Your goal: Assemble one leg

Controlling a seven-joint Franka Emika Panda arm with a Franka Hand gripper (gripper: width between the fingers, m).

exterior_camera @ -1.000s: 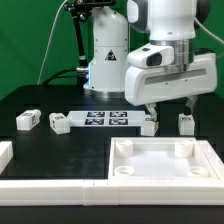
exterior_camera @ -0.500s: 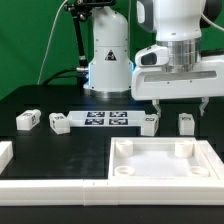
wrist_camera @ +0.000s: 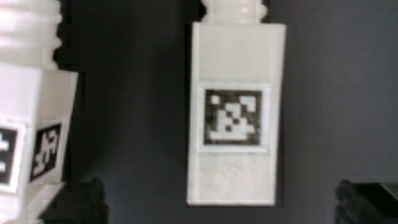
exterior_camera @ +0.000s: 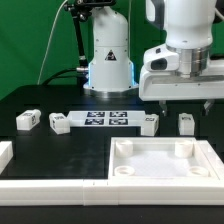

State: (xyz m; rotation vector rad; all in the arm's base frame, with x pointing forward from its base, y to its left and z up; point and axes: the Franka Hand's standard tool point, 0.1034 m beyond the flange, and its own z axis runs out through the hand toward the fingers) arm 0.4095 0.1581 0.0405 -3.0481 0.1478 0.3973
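Note:
The gripper should next grab the white leg by its square tagged body [exterior_camera: 186, 125] [wrist_camera: 235, 120], so that the threaded end stays free to screw into the corner socket of the panel.
Four small white legs with tags lie on the black table: two at the exterior view's left [exterior_camera: 27, 120] [exterior_camera: 59, 123], one [exterior_camera: 150, 122] at the end of the marker board [exterior_camera: 105, 119], and one [exterior_camera: 186, 122] furthest right. My gripper [exterior_camera: 186, 104] hangs open and empty above the rightmost leg. In the wrist view this leg [wrist_camera: 237, 110] lies lengthwise between my dark fingertips [wrist_camera: 71, 200], with my gripper [wrist_camera: 217, 205] over its end and not touching it. A second leg [wrist_camera: 32, 110] shows at the edge.
The large white square panel [exterior_camera: 120, 150] with corner sockets lies in front of the legs at the exterior view's right. A white rail [exterior_camera: 50, 180] runs along the front, with a raised end [exterior_camera: 5, 150] at the left. The robot base [exterior_camera: 108, 60] stands behind.
My gripper has moved toward the exterior view's right, from between the two right-hand legs to above the rightmost leg. The parts have not moved.

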